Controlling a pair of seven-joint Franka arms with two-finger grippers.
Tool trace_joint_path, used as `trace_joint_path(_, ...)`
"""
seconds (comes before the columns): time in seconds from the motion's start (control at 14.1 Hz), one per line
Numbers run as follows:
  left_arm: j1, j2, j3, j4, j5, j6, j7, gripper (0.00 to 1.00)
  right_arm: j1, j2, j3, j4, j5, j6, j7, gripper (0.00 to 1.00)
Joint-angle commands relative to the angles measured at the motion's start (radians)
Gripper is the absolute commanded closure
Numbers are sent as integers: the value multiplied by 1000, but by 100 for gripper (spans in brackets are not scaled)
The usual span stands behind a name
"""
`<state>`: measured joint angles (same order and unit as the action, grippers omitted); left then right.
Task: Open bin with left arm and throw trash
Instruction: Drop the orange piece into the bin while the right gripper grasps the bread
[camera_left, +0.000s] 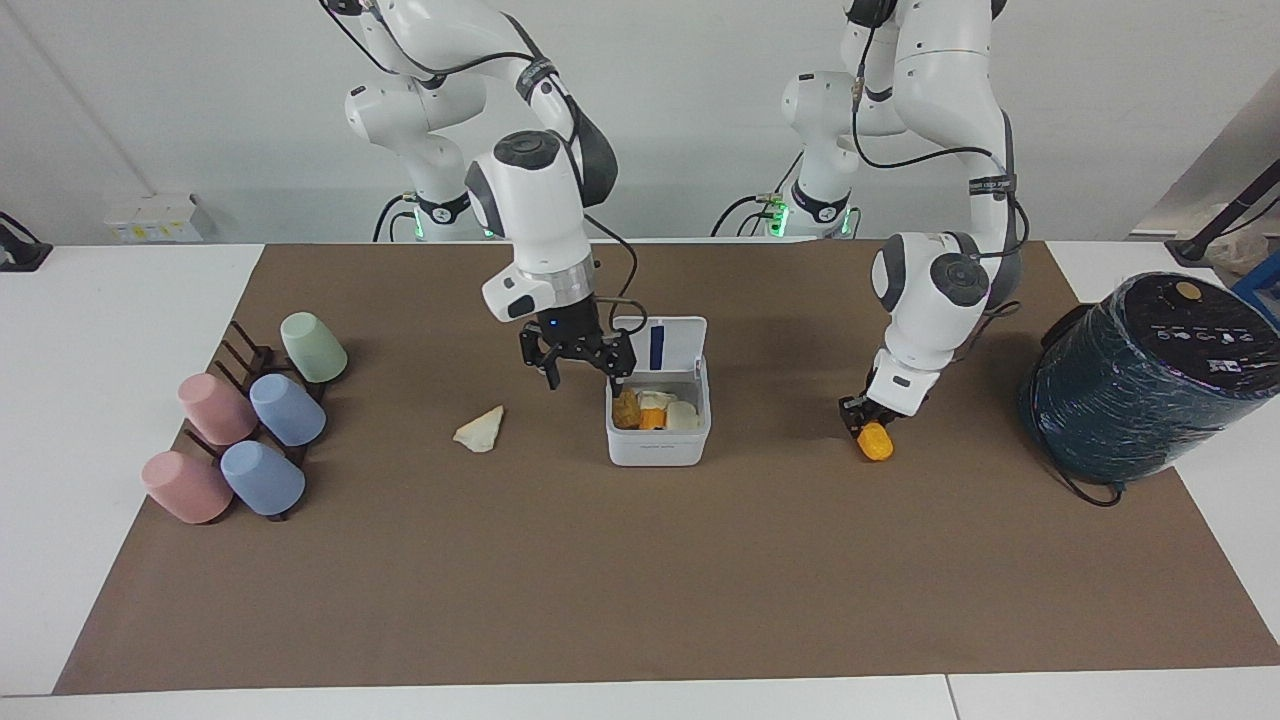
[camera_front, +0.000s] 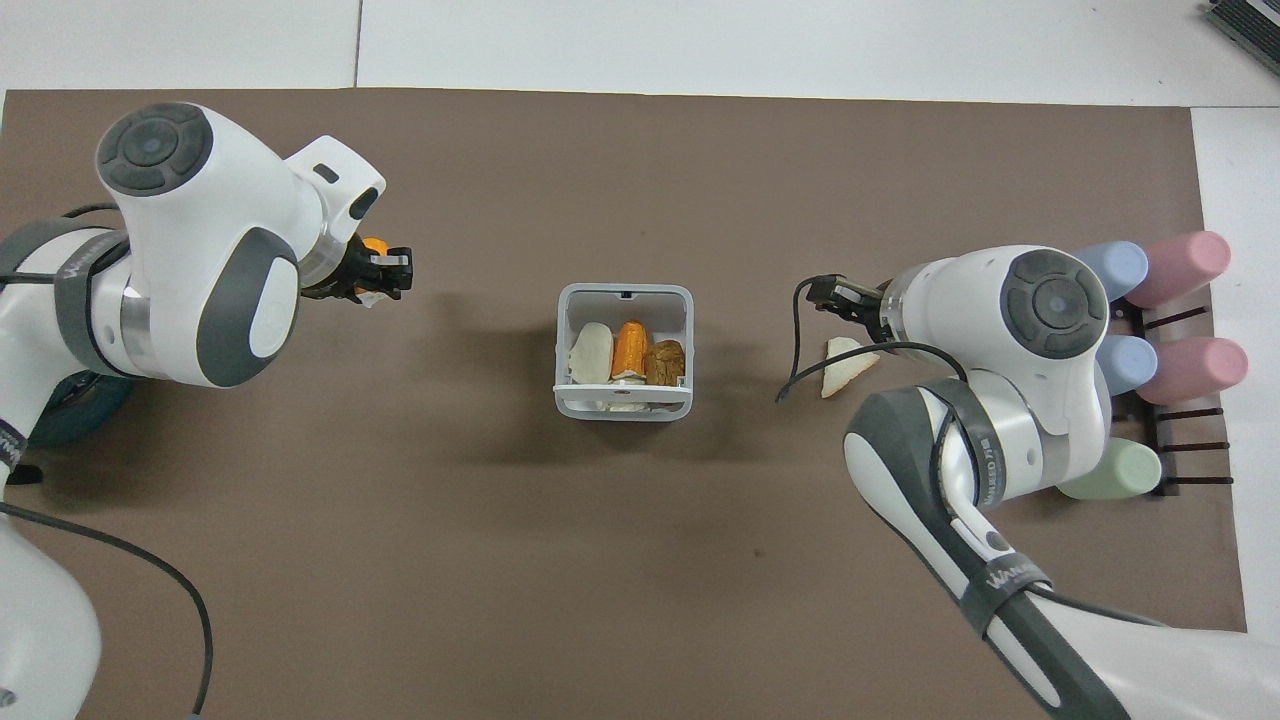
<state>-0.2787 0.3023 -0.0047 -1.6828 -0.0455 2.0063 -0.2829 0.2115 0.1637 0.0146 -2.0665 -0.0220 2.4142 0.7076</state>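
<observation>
The robot's right hand has to grab the cream-white wedge by its upper edge (camera_front: 845, 347) next. Then it can throw the wedge into the open bin.
The white bin (camera_left: 657, 448) stands open at mid-mat, its lid (camera_left: 680, 345) upright. In it lie a mustard-brown lump (camera_left: 626, 408), an orange lump (camera_left: 650, 419) and cream pieces (camera_left: 681, 414); they also show from overhead in the bin (camera_front: 561, 340). My right gripper (camera_left: 578, 364) is open and empty, over the mat between the bin and a cream-white wedge (camera_left: 480, 430); overhead, the gripper (camera_front: 835, 295) is by the wedge (camera_front: 845, 365). My left gripper (camera_left: 862, 412) is shut on a second orange lump (camera_left: 875, 441), low over the mat toward the left arm's end; overhead, the gripper (camera_front: 388, 275) holds that lump (camera_front: 373, 245).
A big dark teal cylinder (camera_left: 1140, 375) lies at the left arm's end of the mat. A dark rack with pastel cups (camera_left: 250, 430) sits at the right arm's end, partly covered by my right arm in the overhead view (camera_front: 1190, 260).
</observation>
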Motion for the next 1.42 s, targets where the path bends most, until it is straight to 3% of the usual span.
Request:
trace_joint_path(0.0, -98, 30, 9, 67, -48, -32, -80, 100, -14, -32, 13, -121, -6, 89, -5, 0)
trace_joint_path(0.21, -212, 41, 6, 97, -63, -5, -283, 100, 6, -49, 13, -210, -7, 108, 7, 0)
trace_joint_path(0.36, -269, 41, 6, 89, -79, 63, -312, 100, 12, -53, 13, -242, -7, 115, 7, 0)
trace_joint_path(0.5, -306, 40, 6, 65, -100, 88, -312, 99, 14, -33, 15, -248, -7, 196, 6, 0)
trace_joint_path(0.57, -313, 40, 6, 66, -109, 88, -312, 81, 26, -21, 15, -266, -7, 247, 1, 0)
trace_joint_path(0.64, -318, 40, 6, 69, -114, 86, -312, 43, 31, -18, 15, -291, -7, 300, 0, 0)
trace_joint_path(0.71, -320, 40, 6, 75, -114, 71, -312, 16, 32, -18, 15, -306, -7, 327, -2, 0)
trace_joint_path(0.78, -320, 38, 6, 77, -112, 65, -312, 0, 32, -20, 15, -310, -7, 332, -2, 1)
trace_joint_path(0.85, -321, 37, 6, 78, -111, 63, -312, 0, 32, -20, 15, -311, -7, 332, -2, 28)
trace_joint_path(0.92, -324, 29, 8, 81, -111, 60, -312, 0, 35, -20, 15, -310, -7, 332, 0, 64)
trace_joint_path(0.99, -320, 23, 9, 97, -111, 31, -312, 0, 35, -20, 13, -310, -7, 329, -2, 86)
trace_joint_path(1.07, -309, 8, 20, 129, -102, -41, -311, 0, 35, -20, 13, -310, -7, 325, -2, 98)
trace_joint_path(1.35, -125, -9, 58, 329, -45, -439, -206, 0, 37, -30, 16, -299, -7, 321, -2, 100)
